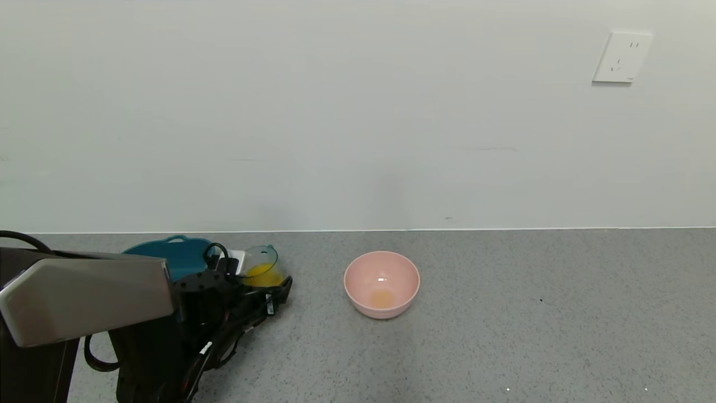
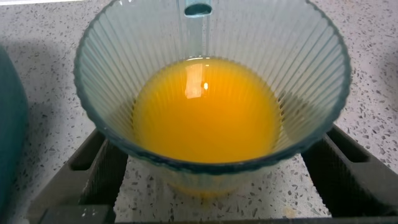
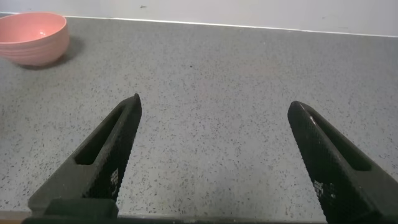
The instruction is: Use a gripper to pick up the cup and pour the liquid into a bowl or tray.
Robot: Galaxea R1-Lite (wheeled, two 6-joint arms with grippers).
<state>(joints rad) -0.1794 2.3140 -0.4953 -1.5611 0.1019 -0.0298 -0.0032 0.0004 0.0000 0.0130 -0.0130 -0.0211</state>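
I should close my left gripper now: its fingers are beside the cup's sides, below the cup's rim in the left wrist view.
The pale teal cup stands upright on the grey counter, about half full of orange-yellow liquid. My left gripper is open around the cup, one finger on each side, with a gap to the cup's lower body. In the left wrist view the cup, the liquid and the fingers show close up. The pink bowl sits to the cup's right with a faint orange trace at its bottom. My right gripper is open and empty over bare counter; the bowl lies far off in that view.
A dark teal oblong tray stands just behind and to the left of the cup, partly hidden by my left arm; its edge shows in the left wrist view. A white wall with an outlet closes the back of the counter.
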